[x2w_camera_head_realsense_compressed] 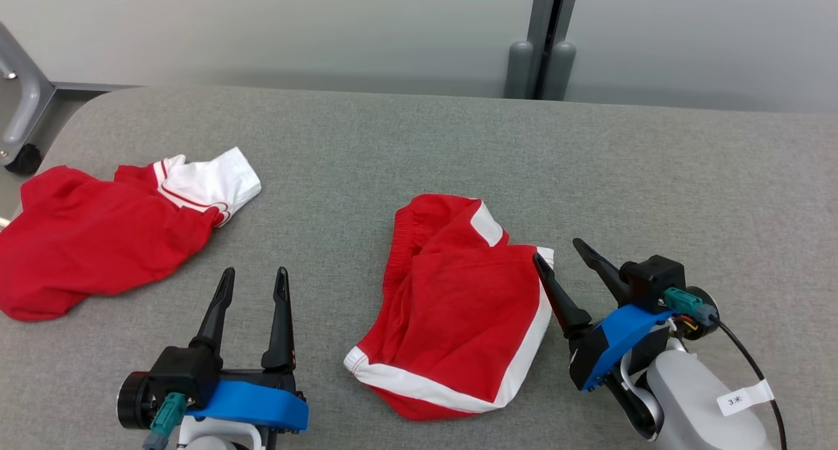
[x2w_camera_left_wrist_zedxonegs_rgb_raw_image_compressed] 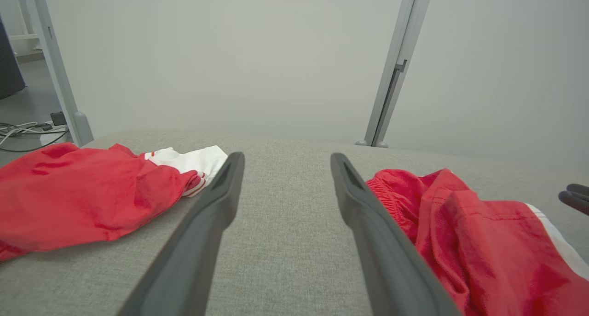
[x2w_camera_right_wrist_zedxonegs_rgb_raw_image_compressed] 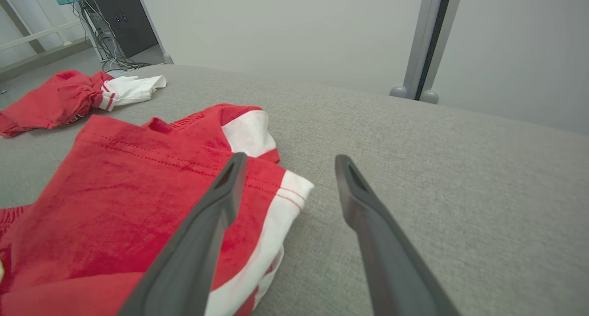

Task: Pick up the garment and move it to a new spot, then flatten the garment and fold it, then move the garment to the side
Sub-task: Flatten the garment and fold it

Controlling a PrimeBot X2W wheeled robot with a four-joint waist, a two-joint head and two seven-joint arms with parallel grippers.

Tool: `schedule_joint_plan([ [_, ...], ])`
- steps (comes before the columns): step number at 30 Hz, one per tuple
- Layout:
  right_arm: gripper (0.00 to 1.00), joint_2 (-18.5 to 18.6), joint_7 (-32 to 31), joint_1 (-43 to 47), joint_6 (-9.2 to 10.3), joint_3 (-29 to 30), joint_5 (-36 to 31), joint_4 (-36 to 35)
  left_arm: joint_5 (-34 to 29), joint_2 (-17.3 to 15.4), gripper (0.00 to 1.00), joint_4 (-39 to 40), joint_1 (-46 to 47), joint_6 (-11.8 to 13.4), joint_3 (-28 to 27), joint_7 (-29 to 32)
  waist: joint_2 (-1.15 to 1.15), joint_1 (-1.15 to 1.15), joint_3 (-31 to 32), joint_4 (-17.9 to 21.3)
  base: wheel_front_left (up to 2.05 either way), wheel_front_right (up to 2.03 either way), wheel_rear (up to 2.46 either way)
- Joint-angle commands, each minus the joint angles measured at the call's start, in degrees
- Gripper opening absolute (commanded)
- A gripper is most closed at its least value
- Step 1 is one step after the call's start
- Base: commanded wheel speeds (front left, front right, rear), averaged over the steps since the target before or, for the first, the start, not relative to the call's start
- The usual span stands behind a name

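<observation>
My right gripper is to pinch the white hem corner [x2w_camera_head_realsense_compressed: 546, 256] that sticks out next, because the red cloth of the shorts [x2w_camera_head_realsense_compressed: 471, 312] lies loose on the tabletop.
A crumpled pair of red shorts with white trim, the garment [x2w_camera_head_realsense_compressed: 458, 306] [x2w_camera_left_wrist_zedxonegs_rgb_raw_image_compressed: 483, 242] [x2w_camera_right_wrist_zedxonegs_rgb_raw_image_compressed: 129, 192], lies at the middle of the grey table [x2w_camera_head_realsense_compressed: 419, 149]. My right gripper [x2w_camera_head_realsense_compressed: 558, 249] [x2w_camera_right_wrist_zedxonegs_rgb_raw_image_compressed: 291, 156] is open at its right edge, the left finger over the white hem corner and the right finger over bare cloth-covered table. My left gripper [x2w_camera_head_realsense_compressed: 255, 273] [x2w_camera_left_wrist_zedxonegs_rgb_raw_image_compressed: 287, 157] is open over bare table to the left of the shorts, holding nothing. A second red garment with white sleeves [x2w_camera_head_realsense_compressed: 98, 240] [x2w_camera_left_wrist_zedxonegs_rgb_raw_image_compressed: 78, 201] [x2w_camera_right_wrist_zedxonegs_rgb_raw_image_compressed: 69, 97] lies bunched at the table's left end.
A grey post [x2w_camera_head_realsense_compressed: 543, 63] stands behind the table's far edge against a pale wall. A wheeled metal frame [x2w_camera_head_realsense_compressed: 19, 129] stands off the table's left corner. A dark cabinet with cables [x2w_camera_right_wrist_zedxonegs_rgb_raw_image_compressed: 115, 21] is on the floor beyond. The other gripper's tips [x2w_camera_left_wrist_zedxonegs_rgb_raw_image_compressed: 575, 196] show at the right.
</observation>
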State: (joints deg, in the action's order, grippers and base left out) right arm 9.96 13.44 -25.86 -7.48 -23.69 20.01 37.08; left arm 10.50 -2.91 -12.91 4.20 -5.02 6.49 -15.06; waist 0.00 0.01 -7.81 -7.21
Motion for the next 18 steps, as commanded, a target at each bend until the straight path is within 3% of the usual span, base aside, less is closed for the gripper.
schedule_joint_plan([
  [1, 1.0, 0.0, 0.2, -0.8, -0.03, -0.2, 0.6, 0.7, 0.2, 0.0, 1.0, 0.1, 1.0, 0.2, 0.2, -0.2, 0.0, -0.01, -0.8, -0.7, 0.0, 0.0, 0.0],
  [16, 1.0, -0.3, 1.1, -5.5, -0.03, -6.2, 9.6, 10.6, 0.9, 0.0, 1.0, -0.3, 2.3, 0.5, 1.3, -0.2, 0.0, -0.01, -2.5, -2.9, 0.0, 0.0, 0.0],
  [17, 0.35, -0.3, 1.3, -5.8, -0.03, -6.4, 10.0, 11.0, 1.0, 0.0, 1.0, -0.3, 2.5, 0.6, 1.5, -0.2, 0.0, -0.01, -2.6, -3.0, 0.0, 0.0, 0.0],
  [18, 0.0, -0.3, 1.3, -6.2, -0.03, -6.7, 10.4, 11.5, 1.1, 0.0, 1.0, -0.3, 2.6, 0.6, 1.6, -0.2, 0.0, -0.01, -2.7, -3.0, 0.0, 0.0, 0.0],
])
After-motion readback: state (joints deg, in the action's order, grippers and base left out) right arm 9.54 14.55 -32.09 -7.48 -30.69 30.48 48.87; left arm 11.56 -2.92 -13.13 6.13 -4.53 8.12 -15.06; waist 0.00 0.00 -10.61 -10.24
